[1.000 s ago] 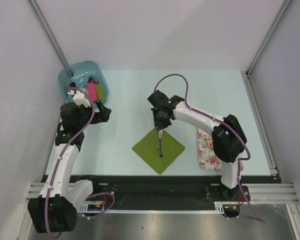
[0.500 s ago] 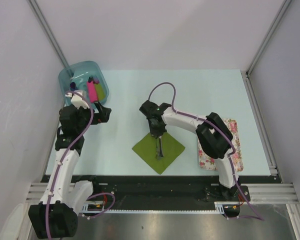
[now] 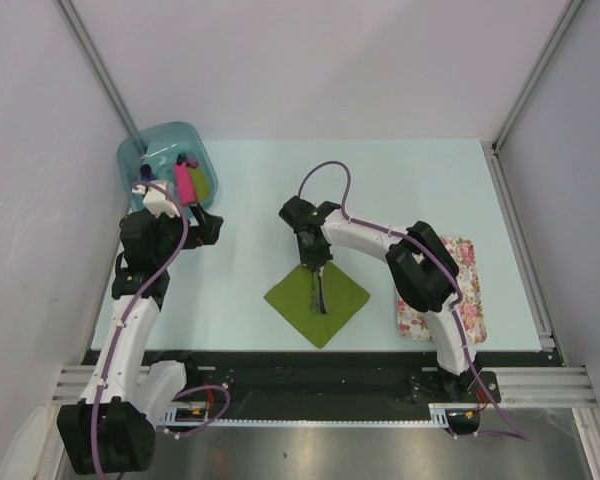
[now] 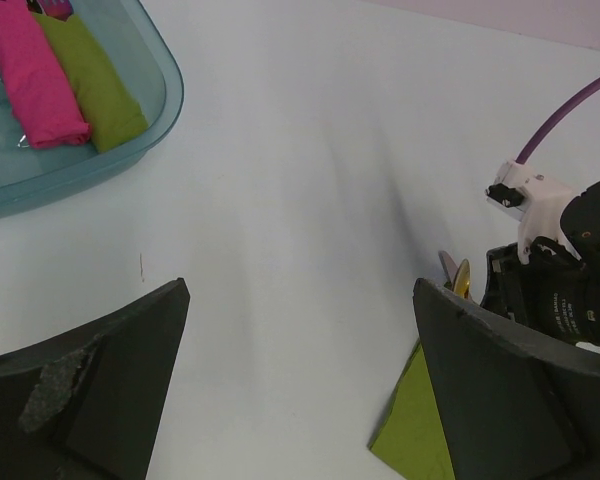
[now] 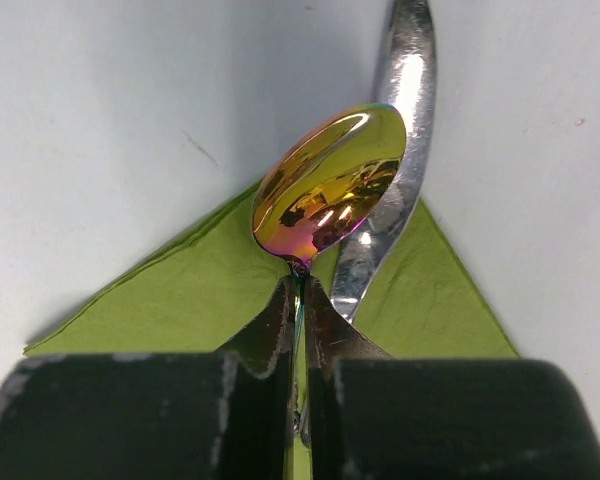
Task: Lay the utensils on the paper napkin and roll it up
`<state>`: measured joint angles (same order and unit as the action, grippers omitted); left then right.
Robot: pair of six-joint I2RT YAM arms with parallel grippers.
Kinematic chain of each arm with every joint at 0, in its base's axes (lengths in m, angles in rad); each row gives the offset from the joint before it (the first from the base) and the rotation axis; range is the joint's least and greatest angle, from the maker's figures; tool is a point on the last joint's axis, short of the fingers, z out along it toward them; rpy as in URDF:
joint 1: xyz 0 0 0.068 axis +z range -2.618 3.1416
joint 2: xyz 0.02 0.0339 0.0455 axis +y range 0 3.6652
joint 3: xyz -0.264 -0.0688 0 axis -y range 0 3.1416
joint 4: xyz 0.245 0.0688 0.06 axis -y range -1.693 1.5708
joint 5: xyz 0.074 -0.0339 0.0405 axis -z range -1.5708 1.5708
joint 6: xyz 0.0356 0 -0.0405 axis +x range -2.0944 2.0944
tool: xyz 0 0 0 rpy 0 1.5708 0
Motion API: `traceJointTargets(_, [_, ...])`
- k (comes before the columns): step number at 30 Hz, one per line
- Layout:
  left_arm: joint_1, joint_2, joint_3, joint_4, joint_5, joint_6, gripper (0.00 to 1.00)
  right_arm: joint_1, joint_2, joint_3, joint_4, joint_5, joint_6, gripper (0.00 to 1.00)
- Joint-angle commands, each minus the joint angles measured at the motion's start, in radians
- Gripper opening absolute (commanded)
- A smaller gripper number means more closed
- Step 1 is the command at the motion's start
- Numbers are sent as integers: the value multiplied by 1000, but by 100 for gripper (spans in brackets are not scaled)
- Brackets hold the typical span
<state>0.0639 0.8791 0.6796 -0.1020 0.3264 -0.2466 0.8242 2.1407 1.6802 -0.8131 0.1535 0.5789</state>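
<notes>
The right gripper should release the spoon now: its handle lies along the napkin's middle beside the silver utensil, with the spoon's bowl past the napkin's corner.
The olive-green paper napkin [image 3: 317, 297] lies as a diamond near the table's front edge. Slim dark utensils [image 3: 320, 290] lie along its middle. My right gripper [image 3: 315, 265] hangs over the napkin's far corner, shut on the thin neck of a spoon [image 5: 325, 185] with an iridescent gold bowl. A silver utensil head [image 5: 400, 120] lies beside the spoon, past the napkin [image 5: 180, 300] corner. My left gripper [image 3: 208, 228] is open and empty at the left; its fingers [image 4: 90, 390] frame bare table, with the napkin corner [image 4: 415, 430] at the right.
A teal bin [image 3: 165, 160] at the back left holds pink [image 4: 35, 75] and lime [image 4: 90, 85] rolls. A white pink-flowered mat [image 3: 440, 290] lies at the right, partly under the right arm.
My right gripper has moved left and down to the napkin's far corner with the spoon. The right arm's elbow has swung left. The left arm has barely moved.
</notes>
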Motion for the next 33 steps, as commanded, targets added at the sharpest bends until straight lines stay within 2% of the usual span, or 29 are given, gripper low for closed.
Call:
traceJointTargets(1, [4,-3,5,25,13,0,100,-8,12,36,-17,41,30,0])
traceJointTargets(7, [5,1,6,24,14,1,100,-5,19,39,-21,49,32,4])
traceJointTargets(9, [4,6,6,22,16,4,100,-7,16,39,-21,49,30,13])
traceJointTargets(17, [4,26,44,-27,31,41,100,-7,-17,47,-24,34,24,29])
traceJointTargets(21, [5,34,93,-74,123,119,100,-10,-76,65,-14,-14,-25,32])
traceJointTargets(23, [4,29,112,-117,219,203,100,-11,-135,62,11,-60,-60,34])
traceJointTargets(25, [5,20,123,-154,320,257,99,-20,-177,58,40,-100,-140,45])
traceJointTargets(26, [5,5,127,-175,364,353,100,-25,-203,46,45,-126,-169,59])
traceJointTargets(27, [2,0,133,-232,417,409,100,-40,-253,30,70,-144,-236,61])
traceJointTargets(28, [2,-8,138,-269,509,526,100,-55,-283,10,86,-201,-278,66])
traceJointTargets(29, [-10,-21,138,-304,537,584,100,-75,-310,-14,104,-306,-307,77])
traceJointTargets(30, [-21,-31,132,-377,559,645,100,-98,-367,-84,138,-363,-330,83])
traceJointTargets(31, [-33,-43,120,-402,578,755,100,-158,-395,-124,158,-424,-365,95])
traceJointTargets(32, [-56,-80,103,-416,577,806,100,-190,-419,-172,182,-571,-381,98])
traceJointTargets(33, [-114,-98,68,-450,562,863,100,-229,-441,-247,216,-641,-392,100])
